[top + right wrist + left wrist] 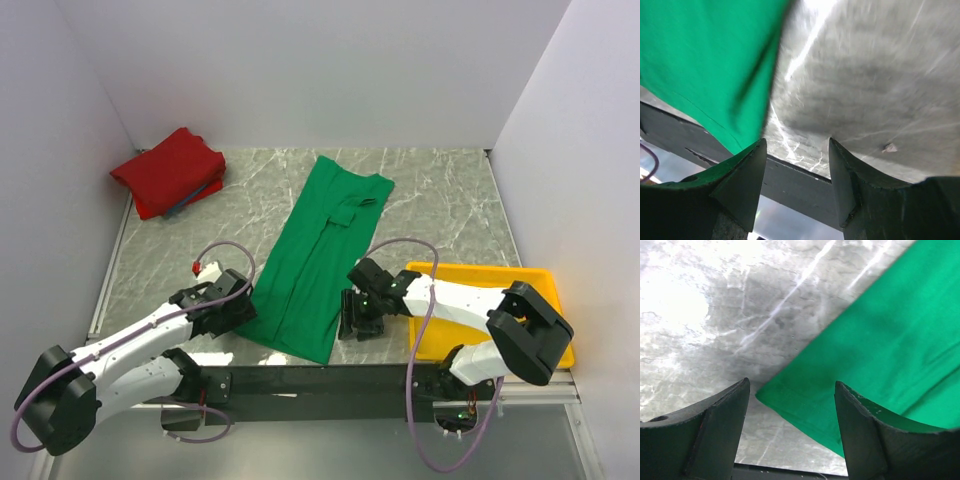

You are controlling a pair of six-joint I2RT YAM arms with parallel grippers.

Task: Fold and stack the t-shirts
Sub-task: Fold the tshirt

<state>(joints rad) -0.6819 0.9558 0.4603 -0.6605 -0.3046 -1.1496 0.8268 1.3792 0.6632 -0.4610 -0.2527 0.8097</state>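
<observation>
My left gripper should next grab the green t-shirt (322,255) by its near corner to fold its hem over. The other near corner of the t-shirt is for my right gripper to grab.
A green t-shirt (322,255) lies on the marble table, folded lengthwise into a long strip that runs from the back toward the near edge. A red t-shirt (170,170) sits folded at the back left corner. My left gripper (243,312) is at the strip's near left corner and stands open. In the left wrist view that gripper (791,385) is low over the table, with the corner of the green t-shirt (875,340) lying between its fingers. My right gripper (352,322) is open at the near right corner. In the right wrist view this gripper (797,142) has bare table between its fingers and the green t-shirt (705,60) beside the left one.
A yellow tray (545,275) sits at the near right, under the right arm. A black rail (300,380) runs along the table's near edge, just in front of both grippers. White walls close off the left, back and right sides.
</observation>
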